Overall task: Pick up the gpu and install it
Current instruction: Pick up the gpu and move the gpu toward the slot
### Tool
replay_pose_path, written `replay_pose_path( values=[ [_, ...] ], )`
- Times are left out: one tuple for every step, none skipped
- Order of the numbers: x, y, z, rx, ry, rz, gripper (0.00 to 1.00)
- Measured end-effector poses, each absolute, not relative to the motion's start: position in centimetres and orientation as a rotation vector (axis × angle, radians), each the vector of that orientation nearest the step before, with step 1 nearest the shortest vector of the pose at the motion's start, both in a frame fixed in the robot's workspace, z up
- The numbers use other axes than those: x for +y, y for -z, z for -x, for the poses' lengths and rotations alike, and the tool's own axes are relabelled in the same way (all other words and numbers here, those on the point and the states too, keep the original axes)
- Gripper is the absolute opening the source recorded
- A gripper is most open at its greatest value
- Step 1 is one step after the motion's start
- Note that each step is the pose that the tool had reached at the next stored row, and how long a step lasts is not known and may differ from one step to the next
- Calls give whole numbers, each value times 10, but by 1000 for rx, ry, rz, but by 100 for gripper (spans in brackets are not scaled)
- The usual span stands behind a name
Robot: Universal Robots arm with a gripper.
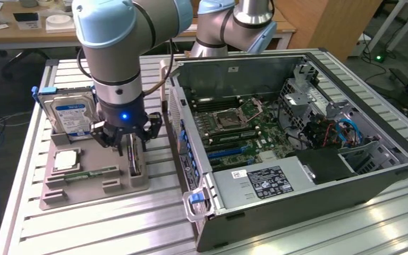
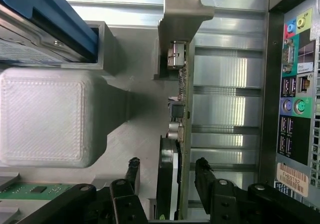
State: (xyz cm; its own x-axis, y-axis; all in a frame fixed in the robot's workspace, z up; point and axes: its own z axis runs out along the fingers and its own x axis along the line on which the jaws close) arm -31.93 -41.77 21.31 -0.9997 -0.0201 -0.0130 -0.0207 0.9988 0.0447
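My gripper should next grab the GPU by its fan section (image 2: 170, 176), across the board's thickness, then install it in the case.
The gpu (image 1: 136, 162) stands on edge in a slot of the grey holder tray (image 1: 83, 191), beside the open computer case. In the wrist view I see the gpu (image 2: 176, 134) edge-on, with its black round fan side, green board edge and silver end bracket (image 2: 182, 14). My gripper (image 1: 128, 144) hangs straight down over it, and its black fingers (image 2: 133, 170) straddle the card, one on each side. The gripper (image 2: 167, 171) is open, with a small gap between each finger and the card.
On the same tray stand a hard drive (image 1: 69, 114) with a blue-white label, a CPU (image 1: 67, 159) and a green memory stick (image 1: 91, 173). The open PC case (image 1: 296, 133) lies close to the exterior view's right of the tray, motherboard (image 1: 232, 127) exposed. Its rear port panel (image 2: 295, 84) is near the card.
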Motion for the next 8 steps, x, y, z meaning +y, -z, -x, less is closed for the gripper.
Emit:
replay_pose_path(
  values=[
    [-418,-213,319,3128,-70,32,56],
    [-418,-213,319,3128,-70,32,56],
    [-418,-213,319,3128,-70,32,55],
    [-418,-213,319,3128,-70,32,55],
    [-418,-213,319,3128,-70,32,49],
    [-418,-213,319,3128,-70,32,49],
    [-418,-213,319,3128,-70,32,49],
    [-418,-213,319,3128,-70,32,42]
  ],
)
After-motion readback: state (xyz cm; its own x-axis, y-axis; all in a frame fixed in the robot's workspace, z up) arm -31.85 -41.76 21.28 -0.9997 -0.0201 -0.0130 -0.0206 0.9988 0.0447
